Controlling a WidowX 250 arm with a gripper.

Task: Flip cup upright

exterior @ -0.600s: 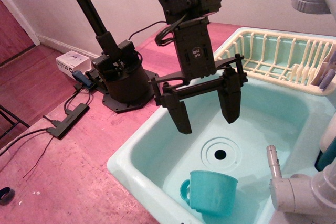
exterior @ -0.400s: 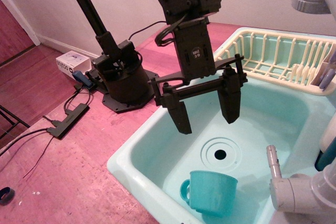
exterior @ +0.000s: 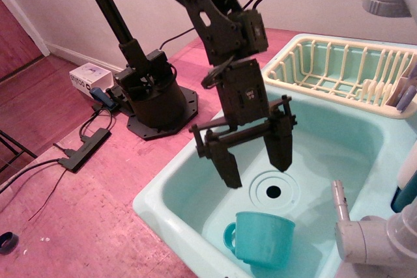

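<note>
I will next grab the teal cup by its side [exterior: 251, 239], then flip it upright in the sink basin.
The teal cup [exterior: 262, 239] lies on its side on the floor of the pale mint sink basin [exterior: 174, 190], near its front wall, with its loop handle [exterior: 229, 236] pointing left. Its wider end faces the back, toward the drain. My black gripper [exterior: 256, 172] hangs open and empty inside the basin, fingers pointing down, a short way above and slightly behind the cup. It does not touch the cup.
The drain [exterior: 273, 191] lies just behind the cup. A cream dish rack [exterior: 345, 69] sits at the basin's back right. A grey faucet pipe [exterior: 365, 239] juts in at the front right. The arm's base [exterior: 153, 99], a white box [exterior: 88, 77] and cables sit on the left.
My gripper has come down into the basin, closer to the cup, with its fingers slightly less spread. The cup has not moved.
</note>
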